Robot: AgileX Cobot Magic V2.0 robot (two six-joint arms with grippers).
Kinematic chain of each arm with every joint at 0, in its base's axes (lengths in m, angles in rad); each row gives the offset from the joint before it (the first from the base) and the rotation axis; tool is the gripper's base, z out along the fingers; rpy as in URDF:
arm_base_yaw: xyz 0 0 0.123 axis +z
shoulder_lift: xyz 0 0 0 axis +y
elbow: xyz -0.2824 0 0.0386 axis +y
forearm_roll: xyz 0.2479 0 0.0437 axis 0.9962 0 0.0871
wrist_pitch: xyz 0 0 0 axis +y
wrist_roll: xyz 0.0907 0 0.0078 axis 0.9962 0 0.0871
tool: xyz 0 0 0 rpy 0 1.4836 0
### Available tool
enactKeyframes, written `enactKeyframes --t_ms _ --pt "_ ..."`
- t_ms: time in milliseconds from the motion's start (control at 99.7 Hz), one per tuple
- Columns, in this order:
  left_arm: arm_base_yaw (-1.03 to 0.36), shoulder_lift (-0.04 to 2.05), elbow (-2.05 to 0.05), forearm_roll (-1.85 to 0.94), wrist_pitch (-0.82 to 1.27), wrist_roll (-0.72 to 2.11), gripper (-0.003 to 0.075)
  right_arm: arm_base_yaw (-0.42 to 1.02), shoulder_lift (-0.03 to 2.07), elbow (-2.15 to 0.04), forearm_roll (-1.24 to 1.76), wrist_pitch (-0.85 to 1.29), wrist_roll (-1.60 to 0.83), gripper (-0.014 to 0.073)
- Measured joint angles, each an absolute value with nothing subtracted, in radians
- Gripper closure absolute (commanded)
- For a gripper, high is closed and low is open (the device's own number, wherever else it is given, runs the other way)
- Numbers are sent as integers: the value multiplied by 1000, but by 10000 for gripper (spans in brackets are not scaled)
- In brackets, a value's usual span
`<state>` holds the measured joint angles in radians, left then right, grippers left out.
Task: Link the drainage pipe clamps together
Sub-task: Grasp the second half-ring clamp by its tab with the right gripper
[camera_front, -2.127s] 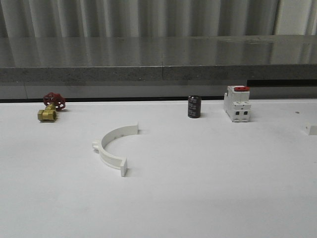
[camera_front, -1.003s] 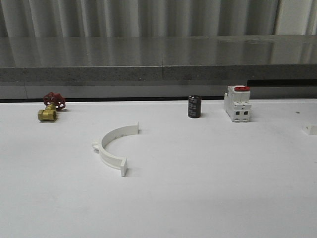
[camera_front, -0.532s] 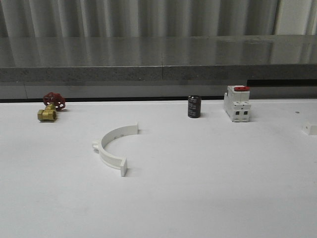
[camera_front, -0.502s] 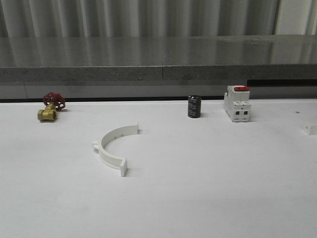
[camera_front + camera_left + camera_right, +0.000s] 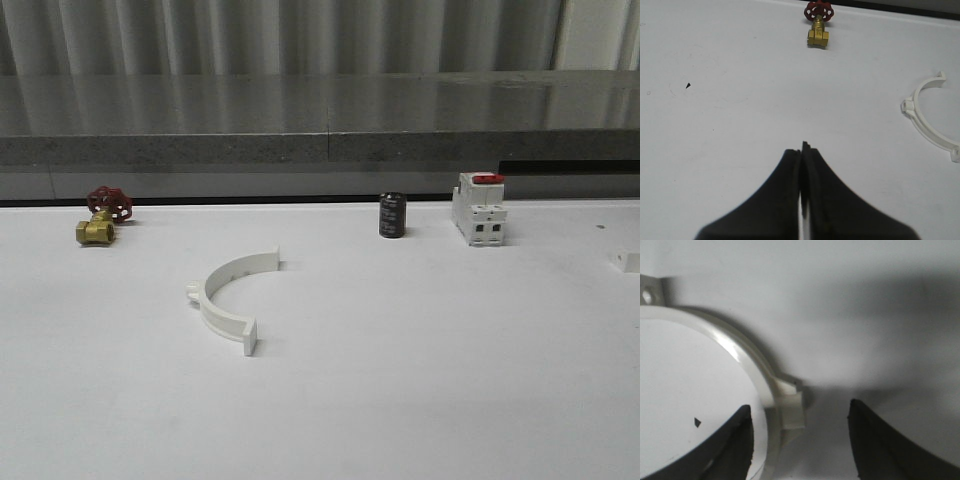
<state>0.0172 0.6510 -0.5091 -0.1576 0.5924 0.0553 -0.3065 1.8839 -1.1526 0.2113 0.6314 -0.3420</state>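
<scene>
The fingers are level with the clamp's side lug (image 5: pixel 790 407), beside the clamp's curved band (image 5: pixel 751 360), so it is time for my right gripper to close now, which would catch the white clamp.
One white half-ring drainage pipe clamp (image 5: pixel 228 298) lies on the table left of centre, its open side facing right; it also shows in the left wrist view (image 5: pixel 930 117). My left gripper (image 5: pixel 801 147) hangs above bare table beside that clamp, shut with nothing in it. A second clamp half (image 5: pixel 740 352) lies under my right gripper (image 5: pixel 800 412). That gripper is open, and the clamp's side lug (image 5: pixel 790 407) sits between the two fingers (image 5: pixel 735 440) without touching either. One end tab with a hole (image 5: pixel 650 292) is visible.
A brass valve with a red handwheel (image 5: pixel 100 215) stands at the back left. A black cylinder (image 5: pixel 392 215) and a white breaker with a red top (image 5: pixel 479 208) stand at the back. A small white piece (image 5: pixel 627 261) is cut off by the right edge.
The small white piece at the right edge shifts by a few pixels between frames. Nothing else in the front view has moved.
</scene>
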Motion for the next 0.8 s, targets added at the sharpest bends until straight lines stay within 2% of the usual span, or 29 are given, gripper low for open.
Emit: enactKeyframes --t_ms 331,592,803 --pt "17 651 -509 -158 592 55 741 -306 1886 -1159 211 618 -342 167" --pt "17 651 -509 -158 592 55 741 -306 1886 -1159 211 616 -342 380" --pt "17 651 -509 -158 592 55 741 -306 1886 -1159 214 616 -342 501"
